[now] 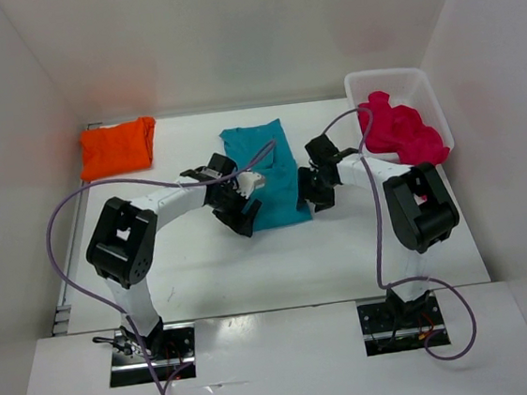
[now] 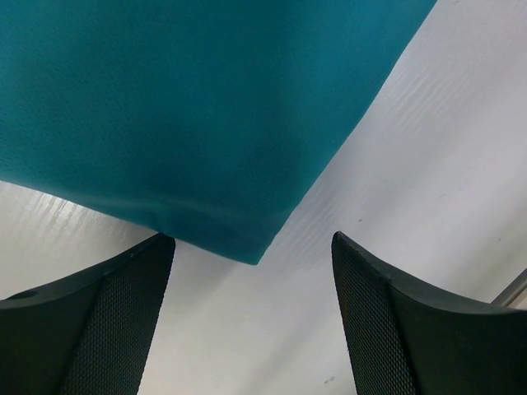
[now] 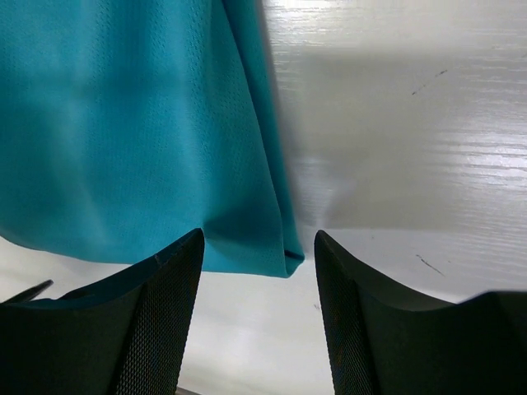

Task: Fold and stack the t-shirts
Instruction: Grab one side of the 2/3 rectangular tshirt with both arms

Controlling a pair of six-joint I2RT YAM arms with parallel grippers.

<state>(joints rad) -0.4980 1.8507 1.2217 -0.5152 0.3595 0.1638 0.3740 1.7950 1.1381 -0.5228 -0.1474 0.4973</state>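
Note:
I will grab the teal t-shirt's near corner [image 1: 255,228] [image 2: 254,252] next with my left gripper, matching my right gripper's corner, so that the t-shirt's near edge folds over evenly.
A teal blue t-shirt [image 1: 263,174] lies folded flat in the middle of the table. My left gripper [image 1: 244,218] hovers at its near left corner and my right gripper [image 1: 317,195] at its right edge. In the left wrist view the teal t-shirt [image 2: 198,107] ends in a corner just ahead of the open left gripper [image 2: 253,239]. In the right wrist view the teal cloth [image 3: 132,132] has its folded corner between the tips of the open right gripper [image 3: 258,233], untouched. An orange t-shirt [image 1: 117,147] lies folded at the back left. A pink-red t-shirt [image 1: 400,128] sits crumpled in the basket.
A white plastic basket [image 1: 392,75] stands at the back right against the wall. White walls close in the table [image 1: 344,246] on three sides. Purple cables loop from both arms over the near table.

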